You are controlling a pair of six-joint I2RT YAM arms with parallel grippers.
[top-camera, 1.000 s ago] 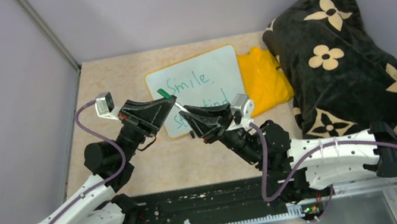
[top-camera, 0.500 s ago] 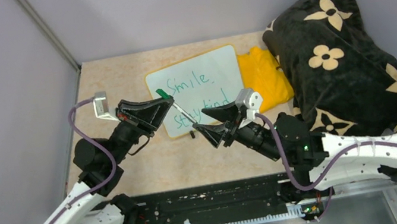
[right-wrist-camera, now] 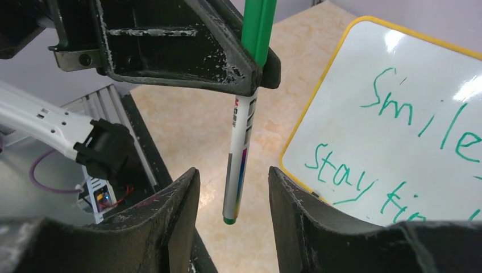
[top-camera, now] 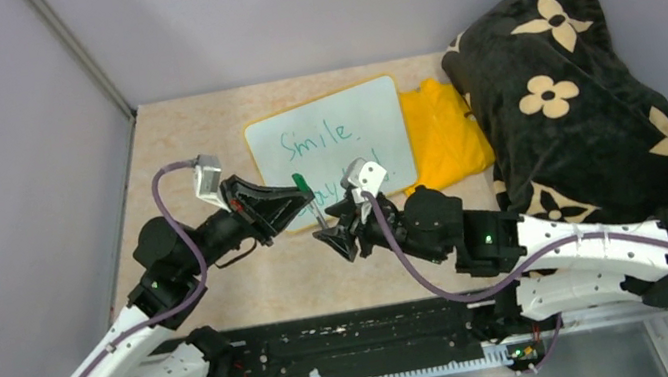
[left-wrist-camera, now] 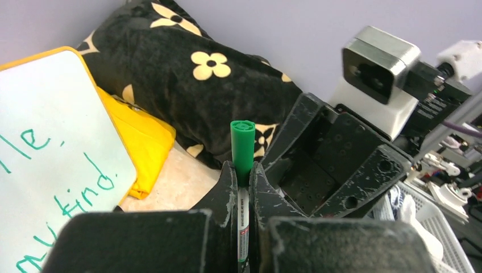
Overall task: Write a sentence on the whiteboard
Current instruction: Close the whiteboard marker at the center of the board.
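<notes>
The marker's white lower end stands midway between my right gripper's fingers, below the left gripper, so it is time to close and catch the marker.
The whiteboard with a yellow frame lies at the back middle of the table, bearing the green sentence "Smile." over "stay kind."; both also show in the right wrist view. My left gripper is shut on a green-capped white marker, held above the table in front of the board's near edge. The marker shows between its fingers in the left wrist view. My right gripper is open, its fingers on either side of the marker's lower end without touching it.
A yellow cloth lies right of the board. A black blanket with cream flowers fills the right side. A black rail runs along the near edge. Grey walls enclose the table.
My left gripper carried the marker from over the board toward me and to the right. My right gripper moved down to the marker's lower end, its fingers now flanking it.
</notes>
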